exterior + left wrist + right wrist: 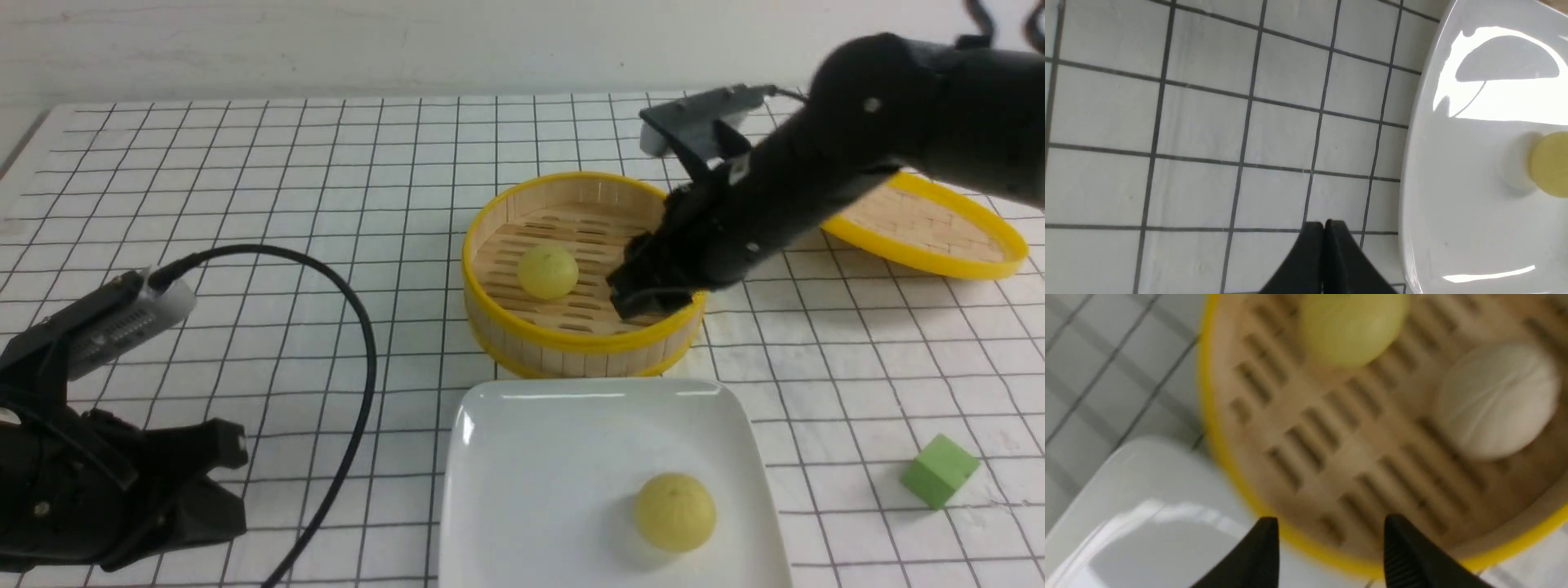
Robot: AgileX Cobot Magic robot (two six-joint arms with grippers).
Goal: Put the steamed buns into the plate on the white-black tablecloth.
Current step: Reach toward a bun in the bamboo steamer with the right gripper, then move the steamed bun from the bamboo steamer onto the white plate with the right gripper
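I need to grab the beige-white steamed bun by its rounded sides with my right gripper next, to move it into the white plate (522, 457).
One pale yellow bun (675, 512) lies in the white plate (522, 457) at the near edge of the white-black tablecloth (286, 163); it also shows in the left wrist view (1551, 163). A second pale yellow bun (548, 272) sits in the bamboo steamer (571, 343). The right wrist view shows that bun (1353, 326) and a beige-white bun (1496, 400) on the steamer floor; the arm hides the beige-white one in the front view. My right gripper (649, 298) is open and empty over the steamer's near rim (1331, 526). My left gripper (1324, 224) is shut and empty, left of the plate (1453, 228).
The steamer lid (931, 224) lies upside down at the back right. A green cube (939, 470) sits right of the plate. A black cable (351, 327) loops from the left arm across the cloth.
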